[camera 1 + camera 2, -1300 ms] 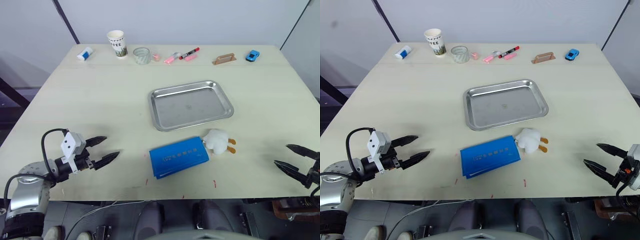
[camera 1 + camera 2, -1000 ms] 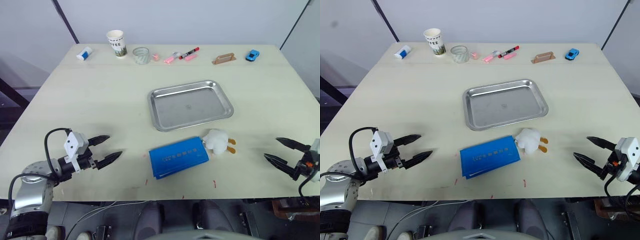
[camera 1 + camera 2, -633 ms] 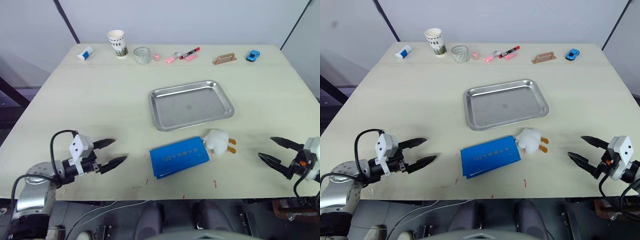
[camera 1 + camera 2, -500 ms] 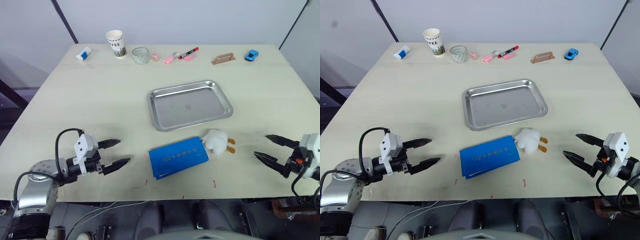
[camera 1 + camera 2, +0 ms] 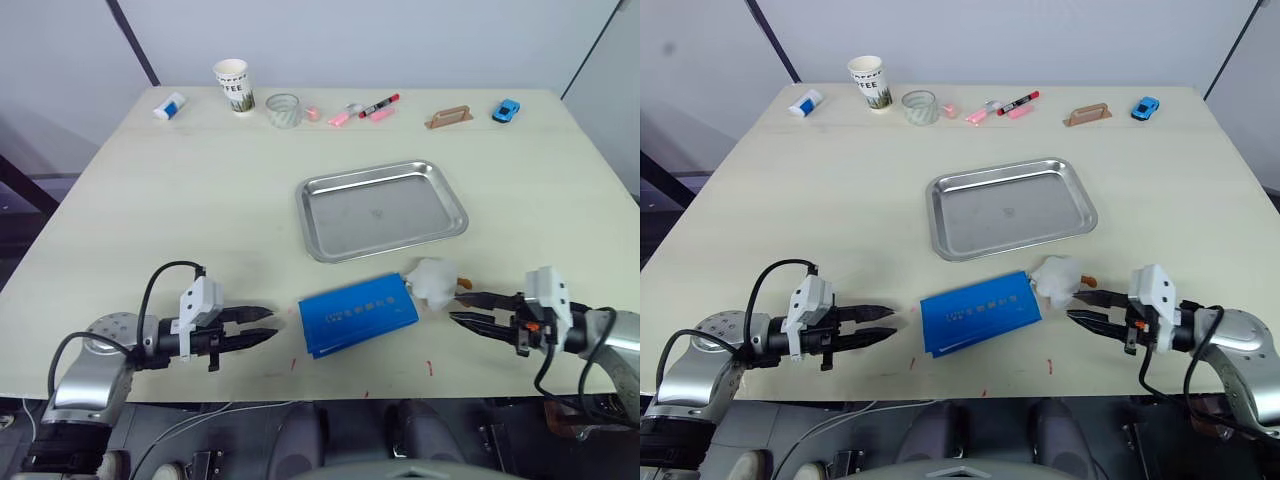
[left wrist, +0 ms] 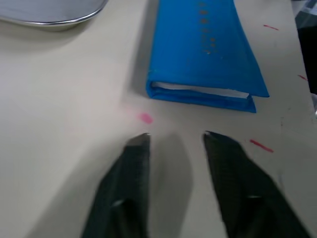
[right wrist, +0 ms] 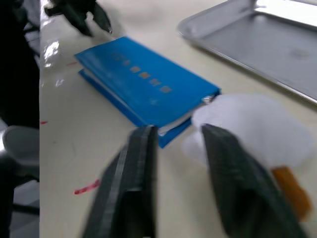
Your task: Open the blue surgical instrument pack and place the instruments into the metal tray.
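The blue pack (image 5: 357, 315) has its short end beside the plush toy (image 5: 432, 281). My right gripper should grab the pack by that end next, to keep it steady for opening.
The blue surgical instrument pack (image 5: 357, 315) lies shut and flat on the table, just in front of the empty metal tray (image 5: 380, 215). The instruments are hidden. My left gripper (image 5: 270, 324) hovers low over the table a short way left of the pack, pointing at its left end (image 6: 203, 49). Its fingers stand a little apart with nothing between them. My right gripper (image 5: 458, 306) points at the pack's right end (image 7: 143, 84). It is narrowly open and empty, and its far finger sits right beside the white plush toy (image 5: 432, 281).
Along the table's far edge stand a paper cup (image 5: 232, 86), a glass (image 5: 284, 110), pink and red markers (image 5: 365, 108), a wooden block (image 5: 448, 118), a blue toy car (image 5: 505, 110) and a white tube (image 5: 169, 107).
Both grippers have moved inward along the table's near edge toward the pack, one from each side. Their fingers have drawn much closer together. The pack and the tray have not moved.
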